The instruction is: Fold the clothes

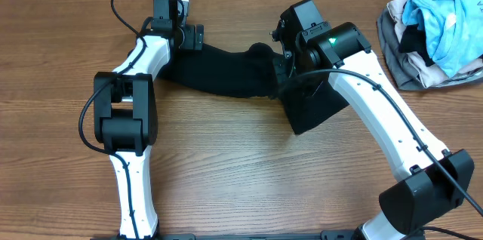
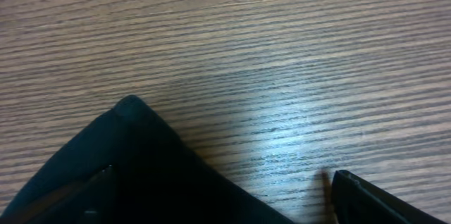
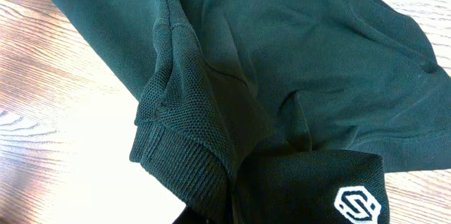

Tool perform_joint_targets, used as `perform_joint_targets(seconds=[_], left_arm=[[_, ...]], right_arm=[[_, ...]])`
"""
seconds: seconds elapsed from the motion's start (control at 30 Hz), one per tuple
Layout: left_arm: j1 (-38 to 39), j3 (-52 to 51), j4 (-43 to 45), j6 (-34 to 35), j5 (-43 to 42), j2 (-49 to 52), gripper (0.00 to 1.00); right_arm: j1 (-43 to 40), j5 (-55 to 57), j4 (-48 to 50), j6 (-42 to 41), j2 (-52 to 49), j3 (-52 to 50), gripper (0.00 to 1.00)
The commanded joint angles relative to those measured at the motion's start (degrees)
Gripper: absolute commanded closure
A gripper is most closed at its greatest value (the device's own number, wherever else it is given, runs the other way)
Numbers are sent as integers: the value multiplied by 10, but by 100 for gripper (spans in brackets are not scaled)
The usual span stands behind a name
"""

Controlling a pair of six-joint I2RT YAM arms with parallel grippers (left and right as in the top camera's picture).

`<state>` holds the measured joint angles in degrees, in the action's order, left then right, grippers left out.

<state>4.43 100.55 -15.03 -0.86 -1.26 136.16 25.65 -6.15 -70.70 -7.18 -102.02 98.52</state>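
My left gripper is ready to close on the black garment, because my fingertips are on both sides of its corner (image 2: 158,171) and one fingertip meets its shadow on the wood.
The clothes (image 1: 226,70) are one black garment lying across the table between my two arms, with a folded flap (image 1: 313,108) under the right arm. My left gripper (image 1: 192,38) is at its far left end. In the left wrist view it (image 2: 224,176) stands open low over the wood, with a corner of the black cloth (image 2: 134,160) lying between its fingers (image 2: 366,199). My right gripper (image 1: 281,65) is shut on a bunched part of the garment. The right wrist view is filled by the cloth, with its ribbed hem (image 3: 176,160) and white logo (image 3: 358,203); the fingers are hidden.
A bundle of light-blue, grey and beige garments (image 1: 434,32) lies at the back right corner. Bare wooden tabletop (image 1: 241,172) spreads in front of the black garment, between the two arm bases.
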Motion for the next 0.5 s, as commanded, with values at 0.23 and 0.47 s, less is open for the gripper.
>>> perform_joint_targets(seconds=[0.23,0.47], left_arm=[[0,32,-28,22,6,-5,63],[-3,32,-54,26,54,-28,96]], right_arm=[[0,-3,3,-1,2,1,96],[0,-3,4,-1,2,1,96]])
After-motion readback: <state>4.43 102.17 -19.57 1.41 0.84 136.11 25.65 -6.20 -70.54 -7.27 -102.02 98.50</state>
